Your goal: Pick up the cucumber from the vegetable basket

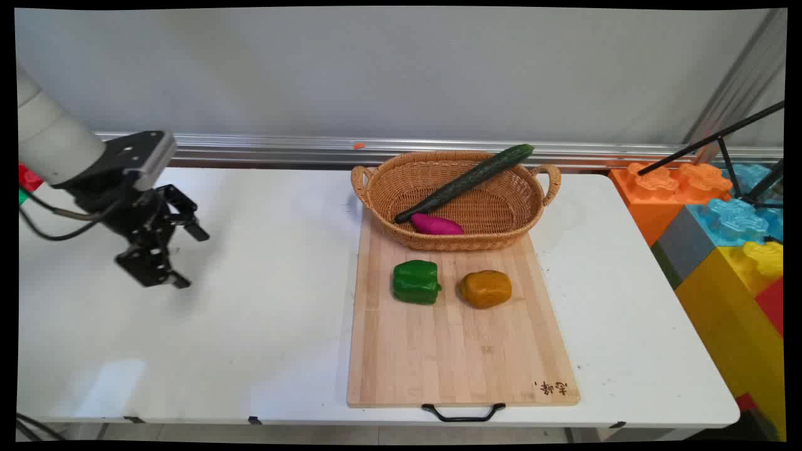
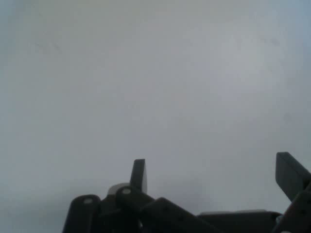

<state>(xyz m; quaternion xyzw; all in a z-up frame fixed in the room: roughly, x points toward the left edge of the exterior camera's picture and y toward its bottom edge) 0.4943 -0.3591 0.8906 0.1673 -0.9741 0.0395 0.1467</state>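
My gripper grabs the long dark green cucumber by its middle (image 1: 467,183) next, to lift it out of the wicker basket.
My black gripper (image 1: 191,258) hangs open over the bare left part of the white table (image 1: 263,300), holding nothing. In the hand view the gripper (image 2: 216,174) shows two spread fingers over plain white tabletop. Far to its right lies a wooden cutting board (image 1: 460,351) carrying a green bell pepper (image 1: 416,282) and a brownish-orange potato-like lump (image 1: 486,289). At the board's far end stands a wicker basket (image 1: 388,188) with a long dark cucumber (image 1: 467,181) leaning across it and a magenta sweet potato (image 1: 436,224) inside.
Large toy blocks in orange (image 1: 664,188), blue (image 1: 736,216) and yellow (image 1: 733,313) stand off the table's right end, with a black tripod leg (image 1: 708,141) above them. A metal rail (image 1: 282,149) runs along the wall behind the table.
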